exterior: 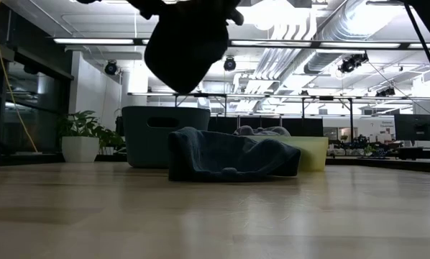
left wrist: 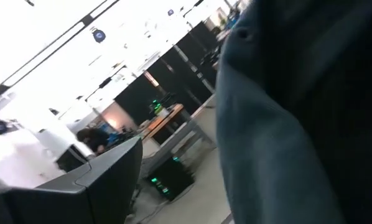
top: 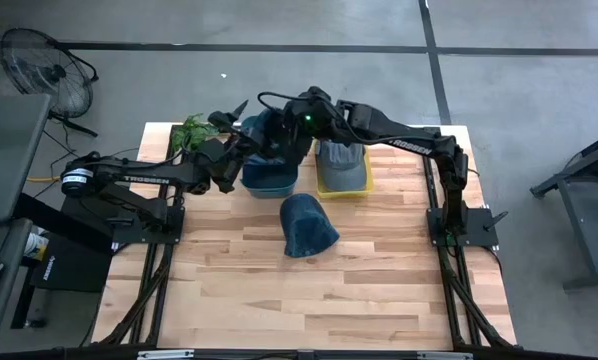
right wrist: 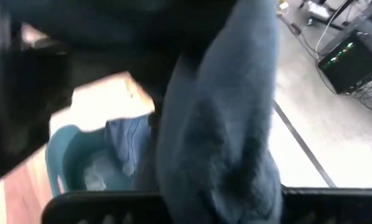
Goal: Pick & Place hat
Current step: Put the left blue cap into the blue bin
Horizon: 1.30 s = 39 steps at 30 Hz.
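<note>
The left gripper grabs the hanging hat by the piece of cloth along the hat's edge (left wrist: 251,130) next, to place the hat into the blue bin.
A dark blue hat (exterior: 186,44) hangs in the air above the blue bin (top: 269,172), where both arms meet. It fills the right wrist view as a hanging fold (right wrist: 220,130) and the right side of the left wrist view (left wrist: 298,118). My right gripper (top: 282,128) is shut on it from the table's right. My left gripper (top: 237,138) stands close beside the hat, on its left. A second dark blue hat (top: 307,225) lies flat on the table nearer the front edge. My right gripper holds the dark blue hat by its upper part (exterior: 222,13), but the cloth covers the fingers, so the exact part and the hold are hidden. The hat is lifted clear and hangs slack below the gripper, over the blue bin (right wrist: 80,162).
Blue cloth (right wrist: 127,140) lies inside the blue bin. A yellow bin (top: 345,178) to its right holds a grey hat (top: 339,158). A potted plant (top: 193,130) stands at the far left of the table. Bare wood (top: 309,300) stretches toward the near edge.
</note>
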Tool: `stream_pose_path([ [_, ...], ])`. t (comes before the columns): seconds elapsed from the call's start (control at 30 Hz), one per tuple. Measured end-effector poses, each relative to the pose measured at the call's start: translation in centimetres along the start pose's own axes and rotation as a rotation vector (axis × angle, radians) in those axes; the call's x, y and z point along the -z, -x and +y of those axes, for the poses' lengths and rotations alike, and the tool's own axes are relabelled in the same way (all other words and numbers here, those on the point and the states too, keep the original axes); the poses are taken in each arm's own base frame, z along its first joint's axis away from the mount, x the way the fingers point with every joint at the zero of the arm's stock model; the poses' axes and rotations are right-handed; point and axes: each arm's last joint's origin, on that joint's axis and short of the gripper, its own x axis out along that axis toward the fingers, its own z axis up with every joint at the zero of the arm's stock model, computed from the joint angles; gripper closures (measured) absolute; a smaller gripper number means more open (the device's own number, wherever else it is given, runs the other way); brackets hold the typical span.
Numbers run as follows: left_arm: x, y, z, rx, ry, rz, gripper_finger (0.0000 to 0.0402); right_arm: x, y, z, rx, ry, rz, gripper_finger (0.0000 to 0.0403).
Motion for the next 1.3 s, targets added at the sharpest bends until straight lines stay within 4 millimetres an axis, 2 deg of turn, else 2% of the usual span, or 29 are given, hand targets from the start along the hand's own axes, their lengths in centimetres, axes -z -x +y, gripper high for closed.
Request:
stream_pose_path([
  [0.27,0.3,0.0,0.2,-0.068,-0.092,0.099,0.0078,0.6,0.1,0.1,0.028,0.059,0.066,0.0403],
  [0.7,-0.9,2.1,-1.0,0.056,-0.069,-0.032,0.0078,0.5,0.0,-0.1,0.040,0.060,0.056,0.0403],
  [1.3,-1.3,2.2,-1.4,0.164,-0.057,-0.172,0.0078,0.7,-0.3,0.4,-0.087,0.152,0.060,0.0403],
])
